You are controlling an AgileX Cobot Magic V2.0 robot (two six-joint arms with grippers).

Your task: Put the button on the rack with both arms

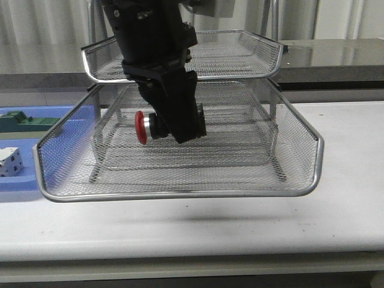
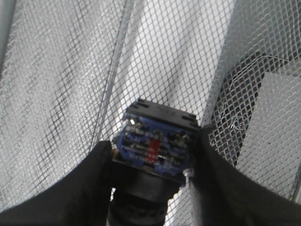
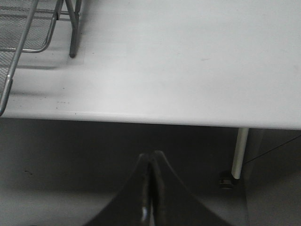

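My left gripper is ready to open. It has the button (image 1: 141, 127) low over the lower shelf's mesh (image 1: 180, 162), so the button would lie in the rack.
My left gripper (image 1: 180, 127) reaches down from above and is shut on the button (image 1: 141, 127). It holds the button sideways, red head to the left, inside the silver wire-mesh rack (image 1: 180, 194), over the mesh of a lower tier. In the left wrist view the button's blue-black body (image 2: 155, 141) sits clamped between the two black fingers (image 2: 94, 179), with rack mesh (image 2: 70, 70) close behind it. My right gripper (image 3: 150, 160) is shut and empty, above and in front of the table's edge. It does not show in the front view. A corner of the rack (image 3: 28, 28) shows in the right wrist view.
A blue tray (image 1: 24, 180) at the far left holds a white cube-like block (image 1: 9, 161) and a green block (image 1: 24, 120). The rack's upper tier (image 1: 264, 69) is close behind my left gripper. The table's leg (image 3: 241, 150) and front edge (image 3: 141, 117) are near my right gripper.
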